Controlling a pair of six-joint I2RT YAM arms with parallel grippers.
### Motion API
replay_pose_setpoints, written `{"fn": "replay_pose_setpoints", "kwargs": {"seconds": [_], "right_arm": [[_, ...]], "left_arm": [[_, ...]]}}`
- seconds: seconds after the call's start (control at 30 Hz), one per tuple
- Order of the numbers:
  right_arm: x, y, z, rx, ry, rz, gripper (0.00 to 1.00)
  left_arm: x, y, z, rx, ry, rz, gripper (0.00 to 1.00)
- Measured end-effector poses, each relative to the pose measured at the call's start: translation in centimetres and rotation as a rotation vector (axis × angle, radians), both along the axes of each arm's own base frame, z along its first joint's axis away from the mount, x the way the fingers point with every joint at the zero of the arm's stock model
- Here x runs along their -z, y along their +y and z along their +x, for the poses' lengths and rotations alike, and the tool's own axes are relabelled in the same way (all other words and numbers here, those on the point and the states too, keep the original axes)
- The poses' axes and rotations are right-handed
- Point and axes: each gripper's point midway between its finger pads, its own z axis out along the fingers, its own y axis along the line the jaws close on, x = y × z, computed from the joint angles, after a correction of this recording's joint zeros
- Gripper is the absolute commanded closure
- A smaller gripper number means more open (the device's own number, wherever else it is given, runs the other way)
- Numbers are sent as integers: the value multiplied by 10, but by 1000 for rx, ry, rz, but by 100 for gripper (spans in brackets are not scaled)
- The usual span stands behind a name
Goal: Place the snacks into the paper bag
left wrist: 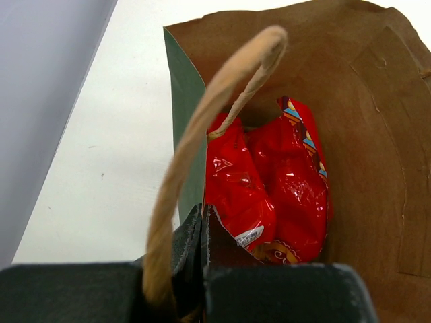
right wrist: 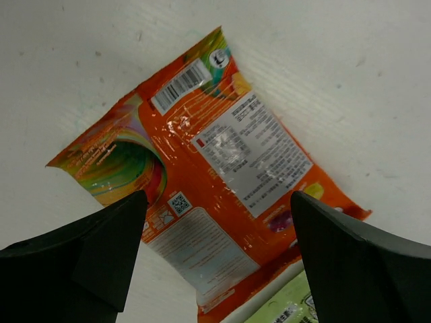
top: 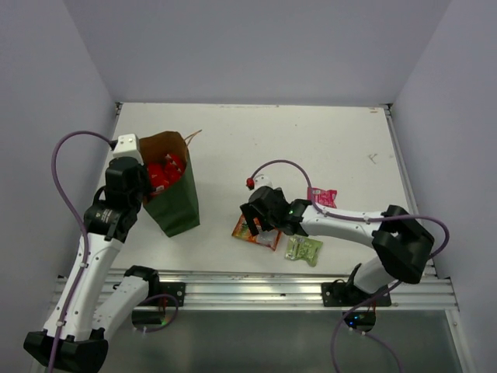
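Observation:
The robot's right gripper should grab the orange-white packet across its middle [top: 258, 231] next, so that both ends stay free to fold into the paper bag [top: 177, 206].
The dark green paper bag [top: 177, 206] stands upright at the left, its brown inside [left wrist: 363, 101] showing. Two red packets [top: 165, 172] lie inside it, also seen in the left wrist view [left wrist: 269, 195]. My left gripper [top: 146, 186] is shut on the bag's near left wall [left wrist: 202, 219], beside the loop handle [left wrist: 202, 121]. My right gripper [top: 260, 221] is open above the orange-white packet [top: 256, 231], its fingers astride the packet [right wrist: 222, 175] without touching it. The pale green packet [top: 303, 249] lies just right of it and shows at the frame's edge [right wrist: 283, 309]. The pink packet [top: 321, 196] lies farther back.
Grey walls close the table on the left, back and right. A metal rail [top: 256, 284] runs along the near edge. The right arm's red-tipped cable [top: 250, 183] loops over the table's middle.

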Motion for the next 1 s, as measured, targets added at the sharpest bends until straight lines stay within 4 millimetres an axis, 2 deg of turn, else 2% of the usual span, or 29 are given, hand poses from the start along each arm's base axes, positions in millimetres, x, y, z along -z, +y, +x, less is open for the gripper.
{"fn": "replay_pose_setpoints", "kwargs": {"seconds": [0.13, 0.17, 0.2, 0.23, 0.3, 0.33, 0.43, 0.53, 0.6, 0.63, 0.7, 0.73, 0.8, 0.83, 0.93, 1.0], "right_arm": [[34, 8, -16, -49, 133, 8, 9], [37, 11, -18, -58, 149, 12, 14], [38, 13, -19, -66, 158, 21, 24], [39, 15, -21, -72, 166, 32, 38], [42, 18, -23, -79, 177, 48, 83], [42, 21, -23, -86, 178, 60, 100], [24, 32, -16, -87, 139, 121, 100], [21, 26, -16, -82, 145, 82, 100], [9, 17, -14, -75, 143, 15, 100], [-4, 16, -9, -75, 127, -9, 100], [-44, 24, 6, -75, 67, -15, 100], [-75, 33, 18, -75, 16, 8, 100], [-160, 56, 43, -75, -123, 108, 100], [-214, 69, 56, -70, -217, 195, 100], [-344, 86, 73, -63, -434, 428, 100], [-404, 89, 73, -69, -529, 551, 100]], "left_arm": [[1, 1, -2, -1, 6, 2, 100], [1, 1, -2, -4, 7, 4, 100], [0, 2, -3, -5, 6, 4, 100], [0, 2, -3, -7, 6, 5, 100], [0, 3, -4, -10, 5, 7, 100], [-1, 3, -5, -11, 5, 7, 100], [0, 3, -6, -11, 8, 8, 100], [0, 3, -6, -11, 9, 8, 100], [0, 3, -6, -11, 9, 8, 100], [0, 3, -6, -11, 9, 8, 100], [0, 3, -6, -11, 9, 8, 100], [0, 3, -6, -11, 9, 8, 100], [0, 3, -6, -11, 9, 8, 100], [0, 3, -6, -11, 8, 8, 100], [-1, 4, -7, -11, 7, 7, 100], [-1, 4, -8, -11, 6, 7, 100]]}}
